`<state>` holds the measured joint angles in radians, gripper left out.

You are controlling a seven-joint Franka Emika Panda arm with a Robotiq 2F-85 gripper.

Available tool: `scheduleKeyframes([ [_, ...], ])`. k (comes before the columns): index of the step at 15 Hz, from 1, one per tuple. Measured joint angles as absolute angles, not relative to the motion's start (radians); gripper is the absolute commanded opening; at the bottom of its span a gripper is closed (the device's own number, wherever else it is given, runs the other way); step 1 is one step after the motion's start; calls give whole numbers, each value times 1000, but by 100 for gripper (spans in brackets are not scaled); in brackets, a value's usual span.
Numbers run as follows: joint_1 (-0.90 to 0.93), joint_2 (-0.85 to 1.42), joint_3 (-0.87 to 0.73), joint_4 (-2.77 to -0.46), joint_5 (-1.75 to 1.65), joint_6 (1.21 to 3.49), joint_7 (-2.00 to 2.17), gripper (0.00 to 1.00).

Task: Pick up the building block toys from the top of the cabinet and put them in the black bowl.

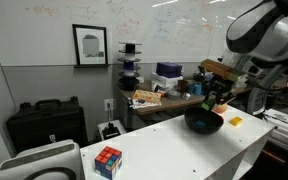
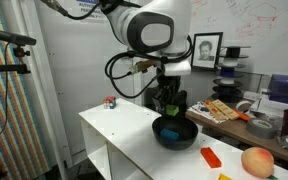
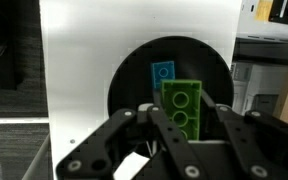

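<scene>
The green block [image 3: 181, 108] hangs inside the black bowl's rim outline and would end in the bowl, so it is time for my gripper to release it.
My gripper [image 3: 184, 128] is shut on the green block [image 3: 181, 108] and holds it just above the black bowl [image 3: 134, 75]. The blue block [image 3: 163, 72] lies inside the bowl. In both exterior views the gripper [image 1: 216, 100] [image 2: 169, 106] hangs right over the bowl [image 1: 204, 123] [image 2: 175, 133], which stands on the white cabinet top [image 1: 164, 150] [image 2: 134, 130]. The yellow block [image 1: 235, 121] lies on the cabinet top beside the bowl.
A multicoloured puzzle cube [image 1: 108, 160] [image 2: 110, 101] stands at the cabinet's other end. A peach [image 2: 256, 162] and a flat orange-looking piece [image 2: 210, 156] lie near the bowl. A cluttered brown desk [image 1: 164, 100] stands behind.
</scene>
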<state>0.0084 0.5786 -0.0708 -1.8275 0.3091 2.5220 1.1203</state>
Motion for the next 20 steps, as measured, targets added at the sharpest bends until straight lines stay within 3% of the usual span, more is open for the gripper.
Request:
scheduleKeyframes([
  [1, 9, 585, -73, -1827, 301, 2535, 1119, 51],
  [7, 20, 604, -74, -1828, 283, 2605, 1117, 98],
  [20, -137, 559, -21, -1892, 515, 2774, 1009, 100],
])
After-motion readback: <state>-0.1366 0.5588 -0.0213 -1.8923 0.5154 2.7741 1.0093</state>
